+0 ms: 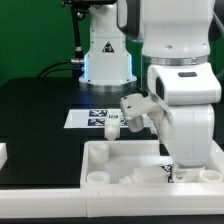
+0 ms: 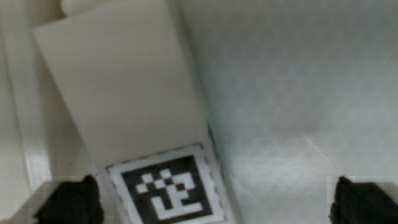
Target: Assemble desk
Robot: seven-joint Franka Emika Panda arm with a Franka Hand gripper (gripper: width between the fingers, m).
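Next, my gripper takes hold of the white bar leg [image 2: 121, 90] by its middle, where the black-and-white tag [image 2: 171, 187] is, to carry it off the white tabletop.
The desk's wide white rimmed panel [image 1: 120, 165] lies at the front of the black table. My gripper [image 1: 177, 170] reaches down into its part toward the exterior view's right. In the wrist view the gripper [image 2: 219, 202] is open, with both dark fingertips [image 2: 71, 203] far apart. A white bar leg [image 2: 121, 90] with a black-and-white tag [image 2: 171, 187] lies on the panel's floor between them, close to one finger and touching neither. Another short white leg [image 1: 112, 125] lies on the table behind the panel.
The marker board [image 1: 92, 117] lies flat on the black table behind the panel, beside the leg lying there. A white part [image 1: 3, 155] shows at the exterior view's left edge. The robot's base [image 1: 106, 55] stands at the back.
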